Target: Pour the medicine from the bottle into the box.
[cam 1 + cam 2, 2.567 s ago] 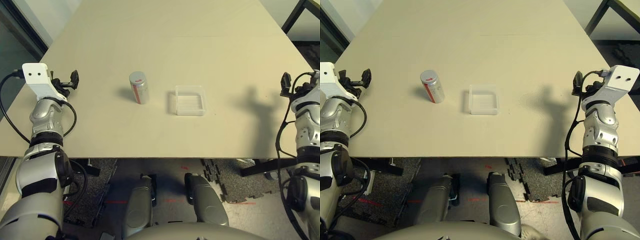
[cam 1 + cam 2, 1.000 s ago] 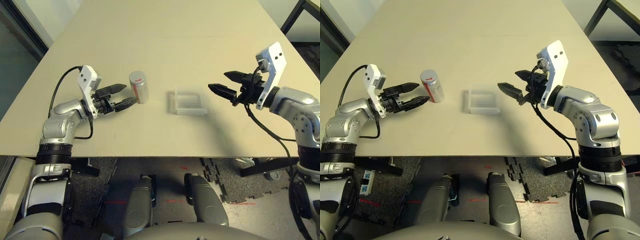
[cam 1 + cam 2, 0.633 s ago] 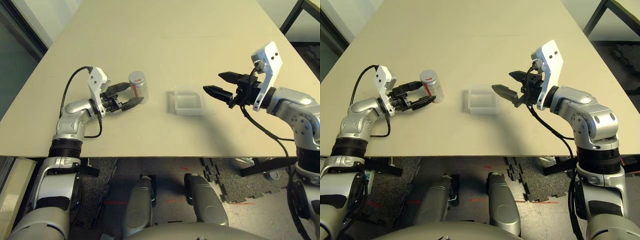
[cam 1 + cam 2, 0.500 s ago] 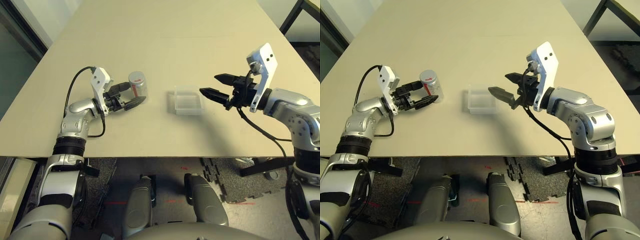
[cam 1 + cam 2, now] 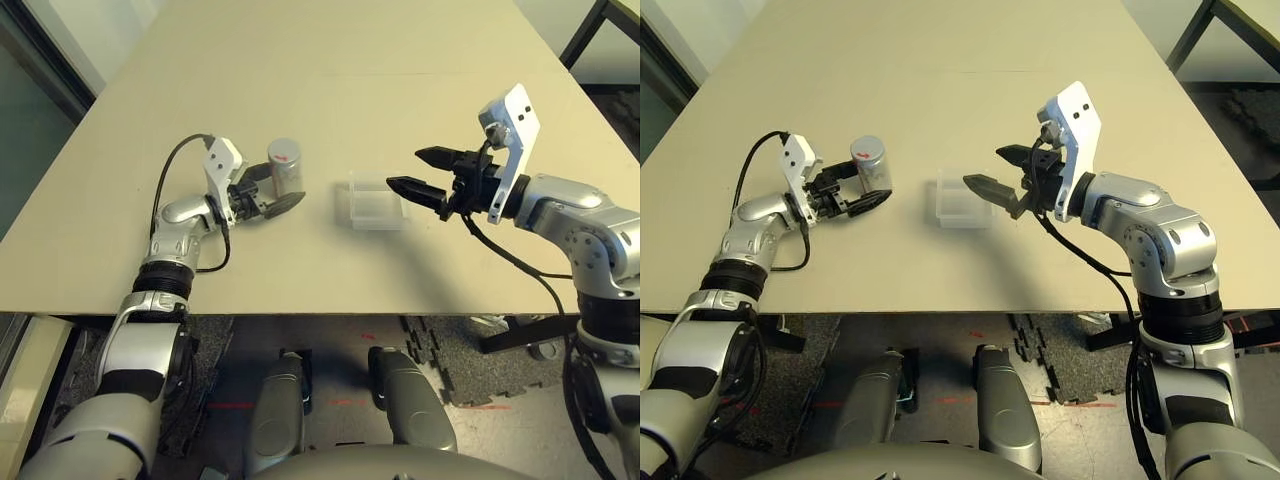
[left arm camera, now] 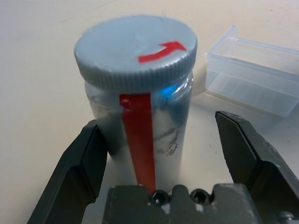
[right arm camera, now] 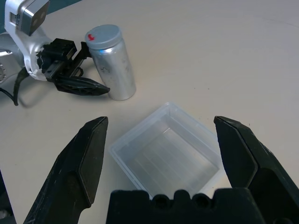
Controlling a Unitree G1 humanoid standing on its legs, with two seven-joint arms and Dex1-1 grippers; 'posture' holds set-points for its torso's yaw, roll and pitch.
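Observation:
The bottle is between my fingers, so closing now would hold it. My left gripper should close on the bottle's lower body [image 5: 286, 180] [image 6: 142, 144].
The bottle [image 5: 286, 168] stands upright on the table, silvery with a red stripe and a grey cap bearing a red arrow. My left gripper [image 5: 272, 189] is open with one finger on each side of the bottle's lower body; in the left wrist view the bottle [image 6: 140, 93] stands between the fingers [image 6: 86, 158], not clamped. The box [image 5: 375, 200], a clear shallow tray, lies to the right of the bottle. My right gripper [image 5: 406, 168] hangs open just above the box's right edge; in the right wrist view the box [image 7: 168, 151] lies below its spread fingers [image 7: 88, 158].
The beige table [image 5: 330, 60] stretches far behind both things. Its front edge [image 5: 330, 316] runs close in front of my arms, with black floor mats [image 5: 455, 365] below. A dark frame leg [image 5: 590, 30] stands past the table's far right corner.
My left gripper has slid right until its fingers flank the bottle, which now stands slightly further right. My right gripper has moved left to the box's right edge. Both stayed open.

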